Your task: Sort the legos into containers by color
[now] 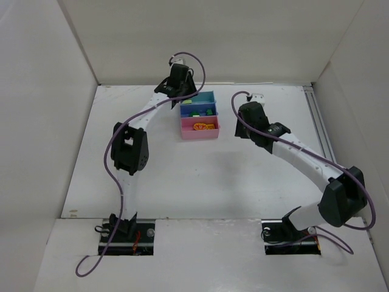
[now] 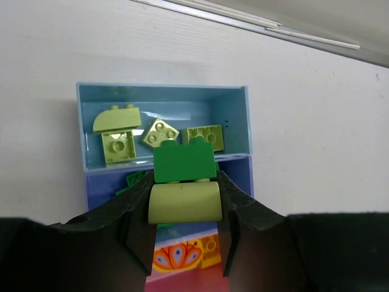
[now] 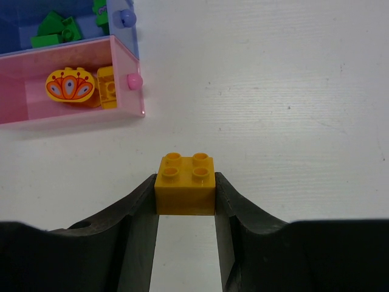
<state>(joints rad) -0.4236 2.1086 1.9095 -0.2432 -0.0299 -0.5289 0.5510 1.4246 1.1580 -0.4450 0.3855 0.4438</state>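
The curved brick [image 2: 184, 204] is hanging high above the blue tray. My left gripper should move the brick toward the light green bricks in the teal tray before it lets go of the brick.
My left gripper [image 2: 184, 201] is shut on a light green curved brick [image 2: 184, 204] with a dark green brick [image 2: 184, 161] stuck to it, held above the blue tray [image 2: 243, 176]. The teal tray [image 2: 82, 128] holds four light green bricks [image 2: 118, 137]. My right gripper [image 3: 185, 194] is shut on a yellow-orange square brick [image 3: 185, 182], above the table to the right of the pink tray [image 3: 73, 115]. That tray holds an orange patterned brick [image 3: 70, 85] and a yellow brick [image 3: 108, 88]. Dark green bricks [image 3: 58, 30] lie in the blue tray.
The three joined trays [image 1: 199, 115] stand at the back middle of the white table. White walls close in the left, back and right. A rail [image 1: 319, 128] runs along the table's right edge.
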